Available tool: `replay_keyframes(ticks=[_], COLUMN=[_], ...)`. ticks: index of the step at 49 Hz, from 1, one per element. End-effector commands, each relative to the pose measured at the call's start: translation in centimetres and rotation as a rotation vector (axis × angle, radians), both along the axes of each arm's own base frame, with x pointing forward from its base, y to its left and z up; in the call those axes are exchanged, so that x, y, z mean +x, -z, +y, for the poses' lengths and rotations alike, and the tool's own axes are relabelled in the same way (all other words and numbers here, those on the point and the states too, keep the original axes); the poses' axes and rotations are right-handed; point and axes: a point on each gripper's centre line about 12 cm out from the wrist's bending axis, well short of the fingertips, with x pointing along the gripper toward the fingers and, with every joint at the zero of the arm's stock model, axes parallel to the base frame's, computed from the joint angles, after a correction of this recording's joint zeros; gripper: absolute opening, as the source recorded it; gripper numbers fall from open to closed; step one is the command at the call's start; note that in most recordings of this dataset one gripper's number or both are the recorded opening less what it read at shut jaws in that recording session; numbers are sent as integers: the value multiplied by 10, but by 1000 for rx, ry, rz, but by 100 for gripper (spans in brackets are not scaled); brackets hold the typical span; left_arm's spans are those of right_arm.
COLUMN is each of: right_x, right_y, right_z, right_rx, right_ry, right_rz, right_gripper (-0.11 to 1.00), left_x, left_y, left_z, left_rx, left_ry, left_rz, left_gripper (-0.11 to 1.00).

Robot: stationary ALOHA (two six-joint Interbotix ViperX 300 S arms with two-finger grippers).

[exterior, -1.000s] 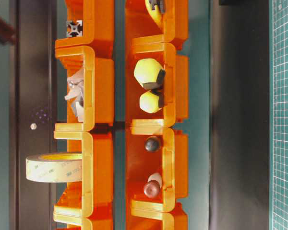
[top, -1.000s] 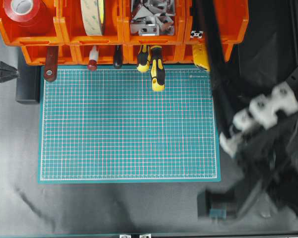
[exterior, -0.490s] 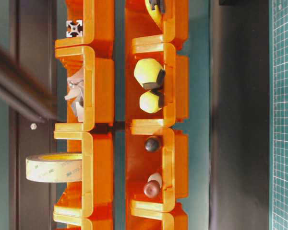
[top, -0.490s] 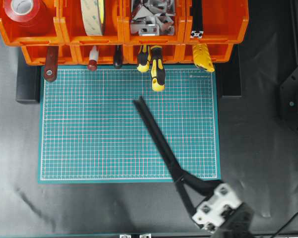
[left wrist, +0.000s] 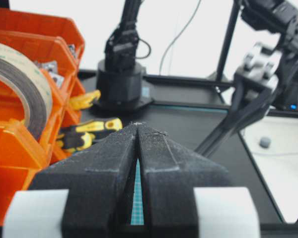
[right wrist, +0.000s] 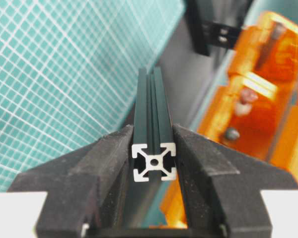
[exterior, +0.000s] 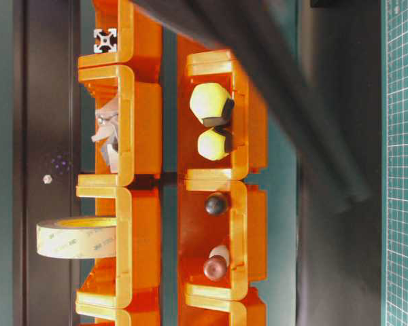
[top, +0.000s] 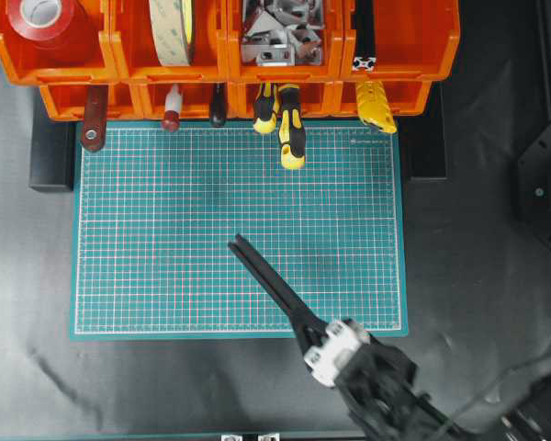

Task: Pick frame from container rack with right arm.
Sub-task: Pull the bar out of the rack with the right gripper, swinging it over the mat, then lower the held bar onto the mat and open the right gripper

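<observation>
The black bar still hangs slantwise above the green mat in the overhead view, so it's too early to let go. My right gripper should keep holding it and first lower it about 10 cm and move it about 6 cm farther in over the mat, then open.
My right gripper point(top: 305, 323) is shut on one end of a frame point(top: 262, 271), a long black grooved bar held slantwise over the front part of the green mat point(top: 165, 230). In the right wrist view its pale cross-shaped cut end point(right wrist: 154, 162) sits clamped between my black fingers point(right wrist: 109, 158), with the bar pointing away towards the orange container rack point(right wrist: 248, 109). Another black bar point(top: 364, 37) lies in the upper right bin of the container rack point(top: 110, 60). The left gripper point(left wrist: 137, 126) is shut on nothing, beside the rack.
Yellow-and-black screwdrivers point(top: 289, 138) stick out of the lower bins over the mat's far edge. Tape rolls point(top: 170, 32), metal brackets point(top: 280, 37) and other tool handles point(top: 94, 124) fill the other bins. A dark blurred streak point(exterior: 292, 102) crosses the table-level view.
My right arm swung the frame from the rack's right side down to the mat's front edge. Over the last half second the bar's free end moved nearer and leftward.
</observation>
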Motion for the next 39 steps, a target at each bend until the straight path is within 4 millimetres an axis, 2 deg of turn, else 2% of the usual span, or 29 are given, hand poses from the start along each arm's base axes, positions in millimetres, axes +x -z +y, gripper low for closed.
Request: replay_keyframes(ticks=[1, 9, 22, 32, 39], right_x=[9, 25, 44, 52, 53], right_y=[1, 17, 27, 36, 44], right_z=[-12, -38, -73, -88, -90], right_rx=[45, 81, 120, 125, 121], right_ry=[-17, -13, 7, 29, 37], right_rz=[-8, 9, 11, 23, 40], right_gripper=[25, 25, 25, 25, 25], left_x=[1, 1, 1, 2, 1], left_y=[-10, -10, -10, -9, -11], left_z=[-1, -1, -1, -1, -1], left_rx=[-1, -2, -2, -2, -2], left_ry=[4, 9, 9, 9, 9], left_rz=[-23, -20, -17, -15, -21], left_gripper=[0, 0, 0, 0, 0])
